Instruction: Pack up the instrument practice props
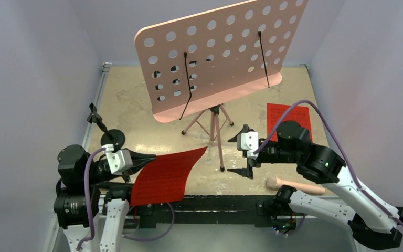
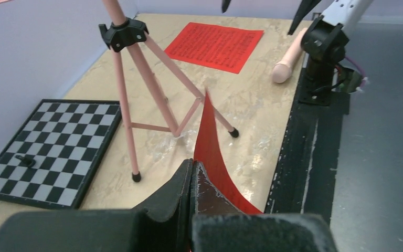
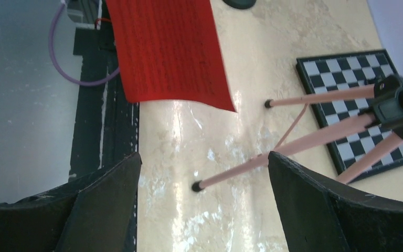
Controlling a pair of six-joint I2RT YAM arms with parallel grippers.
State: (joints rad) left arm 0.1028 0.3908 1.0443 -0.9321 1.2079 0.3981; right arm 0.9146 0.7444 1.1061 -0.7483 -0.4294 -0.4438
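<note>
The right gripper pinches the red sheet's free edge [image 1: 191, 171] [image 3: 184, 101] next, opposite my left gripper, to lay the sheet on the other sheet.
The pink music stand [image 1: 215, 58] stands mid-table on thin tripod legs [image 1: 216, 131], its perforated desk tilted up. My left gripper [image 1: 151, 157] is shut on the edge of a red printed sheet [image 1: 165, 176], which curves out over the table's front edge; the pinched sheet [image 2: 212, 152] rises from the closed gripper [image 2: 193, 167]. A second red sheet [image 1: 289, 118] lies flat at the right. The peach tube [image 1: 294, 185] lies by the right arm's base. The black round-base peg stand [image 1: 113, 136] is at the left. My right gripper [image 1: 232, 156] is open beside the tripod, one leg's foot [image 3: 195, 186] showing between its fingers.
A black-and-white chessboard [image 2: 52, 149] lies flat behind the tripod, near the wall. Grey walls close in the table at the left, back and right. A black strip [image 1: 215, 205] runs along the front edge between the arm bases.
</note>
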